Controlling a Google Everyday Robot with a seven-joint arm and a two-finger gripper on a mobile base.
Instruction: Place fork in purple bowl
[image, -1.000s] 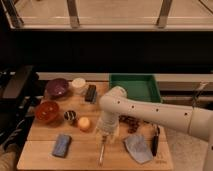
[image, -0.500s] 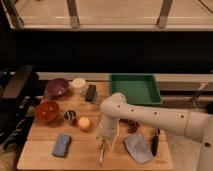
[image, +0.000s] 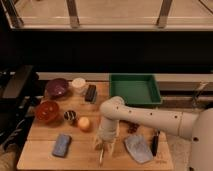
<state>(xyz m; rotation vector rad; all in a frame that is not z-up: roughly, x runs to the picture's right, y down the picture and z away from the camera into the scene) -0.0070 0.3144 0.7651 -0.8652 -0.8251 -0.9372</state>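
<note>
The gripper needs to pick up the slim silvery fork by its tined end (image: 103, 147) next, then place the fork in the purple bowl (image: 57, 88).
The silvery fork (image: 101, 157) lies on the wooden table (image: 40, 155) near its front edge, handle toward me. My gripper (image: 104, 145) hangs straight down over the fork's upper end. It is open, with a finger on each side of the fork, and hides the tines. The dark purple bowl (image: 57, 88) stands at the table's back left, empty and far from the gripper.
A red-orange bowl (image: 47, 111), a white cup (image: 78, 84), a black block (image: 90, 93), a small dark can (image: 70, 116) and an orange fruit (image: 83, 123) lie between gripper and purple bowl. Green tray (image: 134, 89) at back right. Blue sponge (image: 61, 144), grey-blue cloth (image: 137, 148), black-handled knife (image: 155, 144) at front.
My gripper has come down and slightly toward the front, from above the fork to around its upper end. The fork and the other things have not moved.
</note>
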